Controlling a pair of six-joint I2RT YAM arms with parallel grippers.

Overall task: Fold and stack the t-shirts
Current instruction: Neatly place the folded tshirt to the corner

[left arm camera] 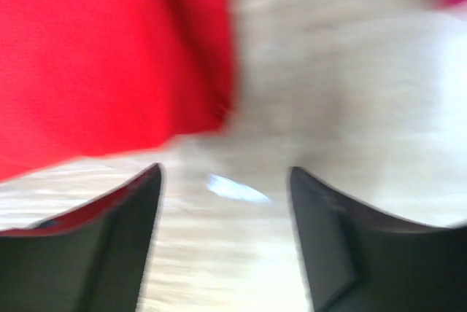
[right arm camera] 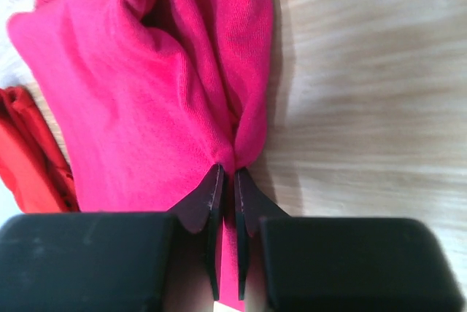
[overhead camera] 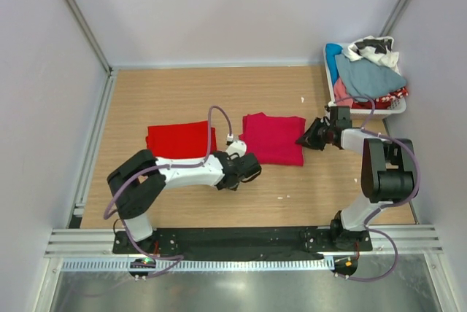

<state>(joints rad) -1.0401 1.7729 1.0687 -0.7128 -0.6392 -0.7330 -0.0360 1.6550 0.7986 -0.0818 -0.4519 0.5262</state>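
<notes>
The crimson t-shirt needs to be carried and stacked still folded. My left gripper will next grab its edge nearest the scarlet t-shirt, opposite my right gripper.
Two folded t-shirts lie side by side on the wooden table: a scarlet red t-shirt [overhead camera: 180, 139] on the left and a raspberry-crimson t-shirt [overhead camera: 273, 138] to its right. My left gripper [overhead camera: 237, 153] hovers low over the bare wood between them. In the blurred left wrist view its jaws [left arm camera: 225, 181] are open and empty, with the scarlet t-shirt [left arm camera: 102, 57] just ahead to the left. My right gripper [overhead camera: 310, 137] is shut on the crimson t-shirt's right edge. Its tips [right arm camera: 227, 173] pinch a bunched fold of the crimson cloth [right arm camera: 139, 93]. The scarlet t-shirt [right arm camera: 25, 151] shows beyond.
A white laundry basket [overhead camera: 379, 111] heaped with blue, white and patterned clothes stands at the back right corner, just behind my right arm. Grey walls close in the table on three sides. Bare wood lies in front of both shirts.
</notes>
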